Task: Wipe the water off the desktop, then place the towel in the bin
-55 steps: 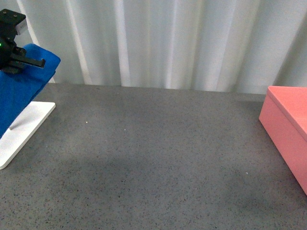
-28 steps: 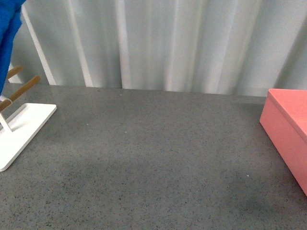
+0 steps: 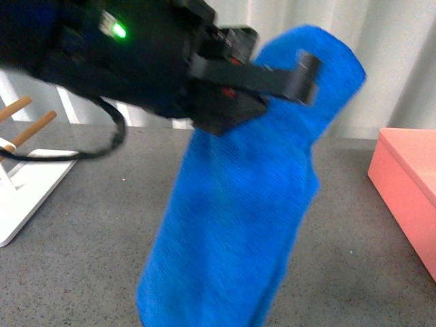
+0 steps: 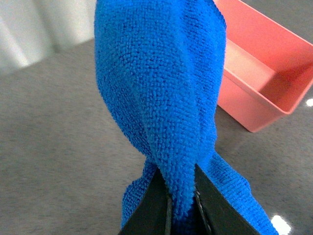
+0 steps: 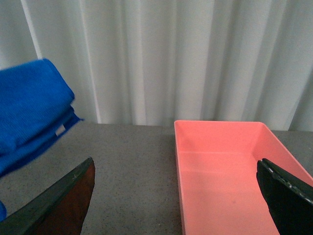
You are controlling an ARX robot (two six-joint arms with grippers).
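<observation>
I should wipe up the water on the desktop next, so I need to grab the blue towel by its bunched fold [image 4: 168, 117] with my right gripper.
My left gripper [image 3: 300, 71] is shut on the blue towel [image 3: 245, 204] and holds it up in the air, close in front of the front camera. The towel hangs down over the middle of the dark grey desktop [image 3: 88, 272]. In the left wrist view the cloth [image 4: 161, 88] is pinched between the two black jaws of that gripper [image 4: 182, 203]. The pink bin [image 3: 409, 184] stands at the desktop's right edge, empty in the right wrist view [image 5: 220, 176]. My right gripper [image 5: 178, 196] is open and empty, its jaws spread wide above the bin's near end. No water shows on the desktop.
A white rack [image 3: 30, 180] with wooden rods [image 3: 30, 129] stands at the left edge of the desktop. White curtains [image 3: 395, 54] hang behind the table. The towel also shows at the side of the right wrist view [image 5: 29, 112].
My left arm has swung from the far left, over the rack, to the middle of the view with the towel. The towel now hangs clear of the rack.
</observation>
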